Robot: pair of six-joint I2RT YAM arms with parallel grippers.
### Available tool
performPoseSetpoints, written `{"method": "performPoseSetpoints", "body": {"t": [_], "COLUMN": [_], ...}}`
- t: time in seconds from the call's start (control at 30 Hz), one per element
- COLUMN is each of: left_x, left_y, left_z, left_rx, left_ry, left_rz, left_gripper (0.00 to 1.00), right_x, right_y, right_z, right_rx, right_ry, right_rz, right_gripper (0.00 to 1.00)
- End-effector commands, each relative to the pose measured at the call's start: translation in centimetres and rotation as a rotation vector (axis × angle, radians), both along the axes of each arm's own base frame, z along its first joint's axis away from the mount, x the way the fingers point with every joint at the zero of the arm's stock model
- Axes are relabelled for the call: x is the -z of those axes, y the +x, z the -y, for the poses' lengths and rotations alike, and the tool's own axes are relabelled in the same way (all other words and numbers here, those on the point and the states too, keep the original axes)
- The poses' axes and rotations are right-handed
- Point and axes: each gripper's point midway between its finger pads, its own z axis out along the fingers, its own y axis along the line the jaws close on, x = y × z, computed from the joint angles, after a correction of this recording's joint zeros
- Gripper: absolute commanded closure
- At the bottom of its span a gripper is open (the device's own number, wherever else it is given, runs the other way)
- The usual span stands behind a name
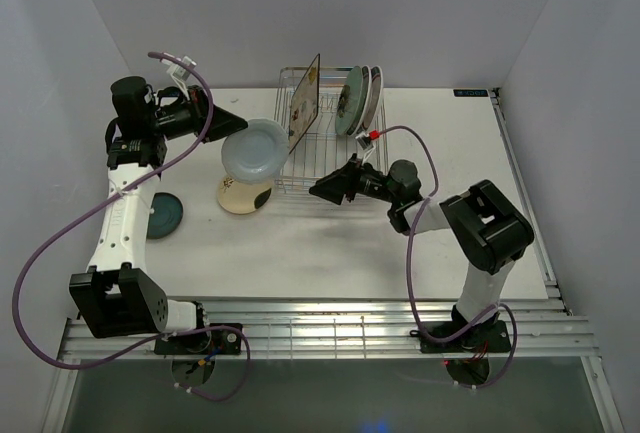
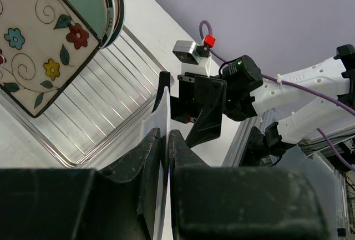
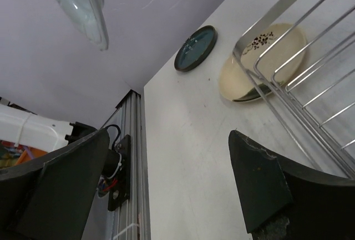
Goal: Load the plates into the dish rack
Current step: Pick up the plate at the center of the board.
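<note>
I should next use my right gripper to load the plate upright, so it should grab the blue-grey plate's free rim (image 1: pixel 278 172) (image 3: pixel 101 42), opposite my left gripper.
My left gripper (image 1: pixel 238 125) is shut on the rim of a small blue-grey plate (image 1: pixel 255 150) and holds it above the table, left of the dish rack (image 1: pixel 300 185). In the left wrist view the fingers (image 2: pixel 186 148) pinch the plate's thin edge (image 2: pixel 161 119). A square floral plate (image 1: pixel 305 103), a pale green plate (image 1: pixel 351 100) and a white rimmed plate (image 1: pixel 372 93) stand upright in the rack. A cream plate (image 1: pixel 240 198) and a dark teal plate (image 1: pixel 165 215) lie on the table. My right gripper (image 1: pixel 330 179) hangs open and empty at the rack's near edge.
The right wrist view shows the rack's wire corner (image 3: pixel 288 62) close on the right, with the cream plate (image 3: pixel 260 65) and the teal plate (image 3: pixel 195 49) beyond it. White walls close in the table on three sides. An aluminium rail (image 1: pixel 330 323) runs along the near edge.
</note>
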Motion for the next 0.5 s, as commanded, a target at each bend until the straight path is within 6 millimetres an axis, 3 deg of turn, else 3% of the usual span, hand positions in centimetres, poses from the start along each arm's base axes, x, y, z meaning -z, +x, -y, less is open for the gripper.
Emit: {"method": "performPoseSetpoints", "body": {"t": [0.0, 0.23, 0.47], "left_x": [-2.8, -2.4, -2.1], "left_y": [-1.1, -0.9, -1.0], "left_z": [0.2, 0.3, 0.4], "left_rx": [0.013, 0.019, 0.04], "left_ry": [0.003, -0.008, -0.017], "left_rz": [0.088, 0.057, 0.038], "left_gripper": [1.0, 1.0, 1.0], "right_x": [-10.4, -12.4, -14.2], "right_y": [-0.9, 0.7, -0.7], "right_z": [0.3, -0.9, -2.9], "right_rx": [-0.007, 0.005, -0.069], "right_ry": [0.314, 0.349, 0.389], "right_rz": [0.439, 0.519, 0.61], "right_gripper": [0.07, 0.06, 0.07]}}
